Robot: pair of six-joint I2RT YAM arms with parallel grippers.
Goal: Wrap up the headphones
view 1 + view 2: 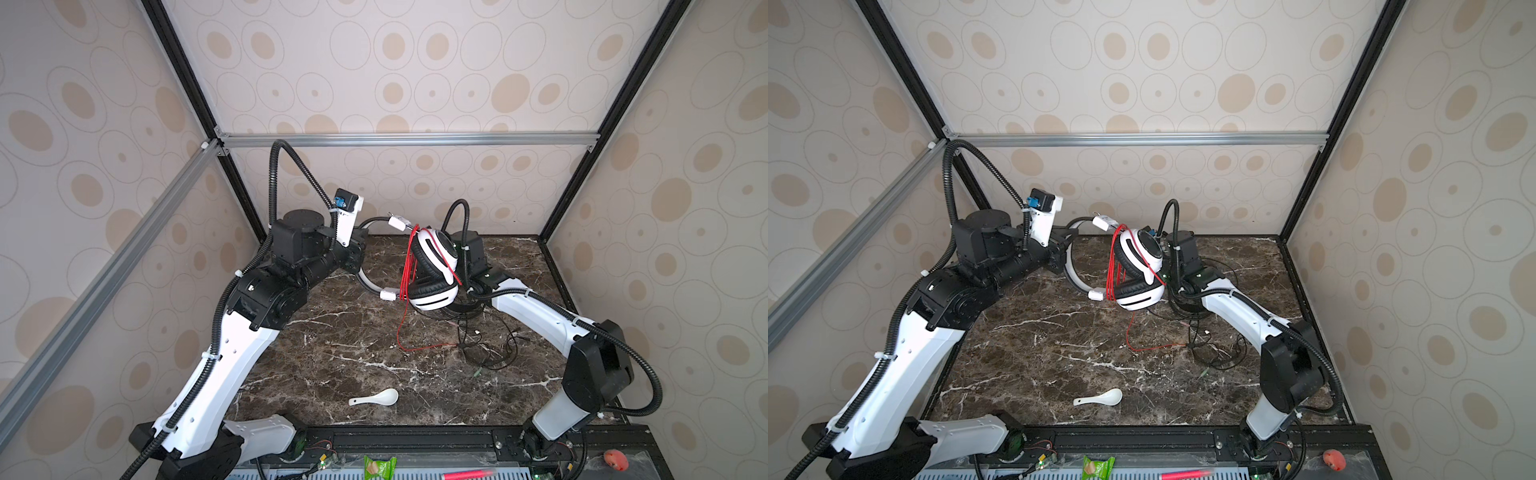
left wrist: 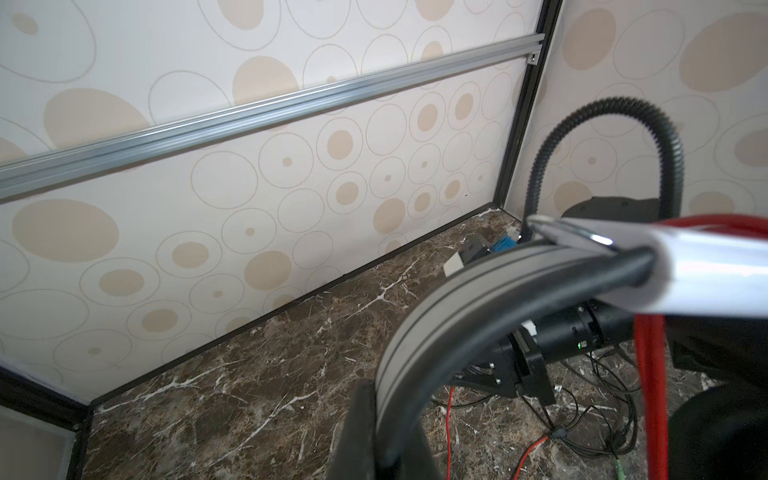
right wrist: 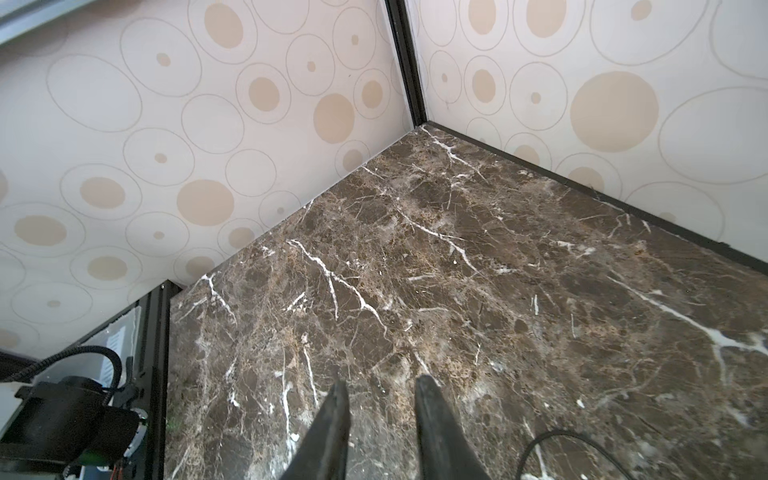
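Note:
My right gripper grabs the red cord by its loose tail (image 1: 415, 347) below the earcups next, to wrap the cord around the white headphones (image 1: 434, 266).
The white headphones (image 1: 434, 266) hang above the back of the table, black pads facing each other, with the red cord (image 1: 409, 270) looped around them near the earcups. A loose red tail (image 1: 415, 347) trails onto the marble. My left gripper (image 1: 360, 254) is shut on their grey band (image 2: 419, 328), which runs up between the jaws in the left wrist view. The black headphones (image 1: 461, 309) lie flat under the right arm, mostly hidden, beside their tangled black cord (image 1: 492, 347). My right gripper (image 3: 380, 384) is open over bare marble with nothing between its fingers. In both top views it is hidden behind the white earcups.
A white ceramic spoon (image 1: 376, 398) lies near the front of the marble table (image 1: 332, 353). Walls close off the back and both sides. On the front rail sit a green packet (image 1: 379, 467), a pink pen (image 1: 467, 473) and an orange ball (image 1: 616, 460).

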